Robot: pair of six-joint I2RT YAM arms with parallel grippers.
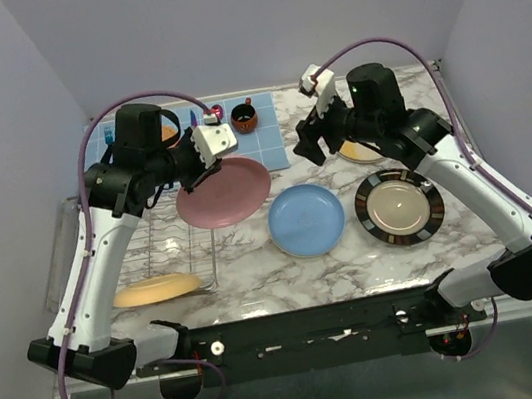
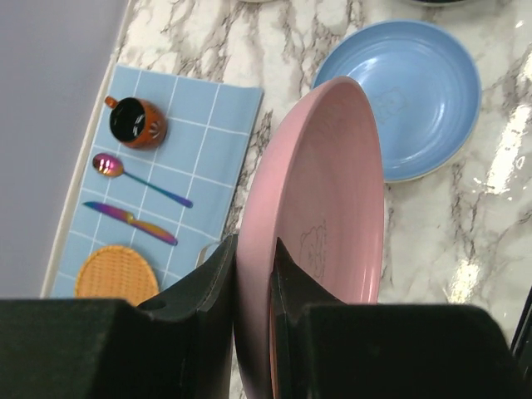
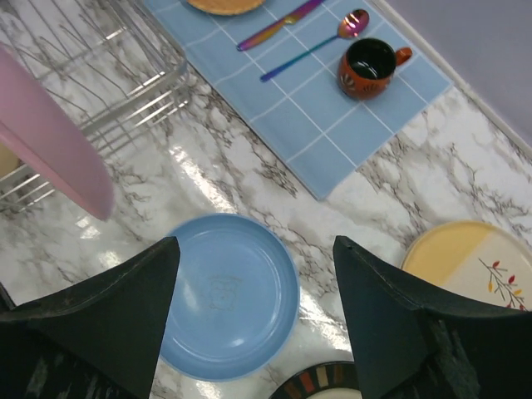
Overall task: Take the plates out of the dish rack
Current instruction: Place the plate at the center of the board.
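The pink plate's free rim is outside my fingers, toward the left in the wrist view, so my right gripper would miss it if it closed now. It needs to move there first.
My left gripper is shut on the rim of the pink plate and holds it above the table beside the dish rack; in the left wrist view the plate stands edge-on between my fingers. A yellow-orange plate lies at the rack's near end. The blue plate, the black-rimmed beige plate and the cream-and-yellow plate lie on the table. My right gripper is open and empty, above the blue plate.
A blue checked placemat at the back holds a dark red cup, a spoon, a knife and an orange woven disc. The rack's wires show in the right wrist view.
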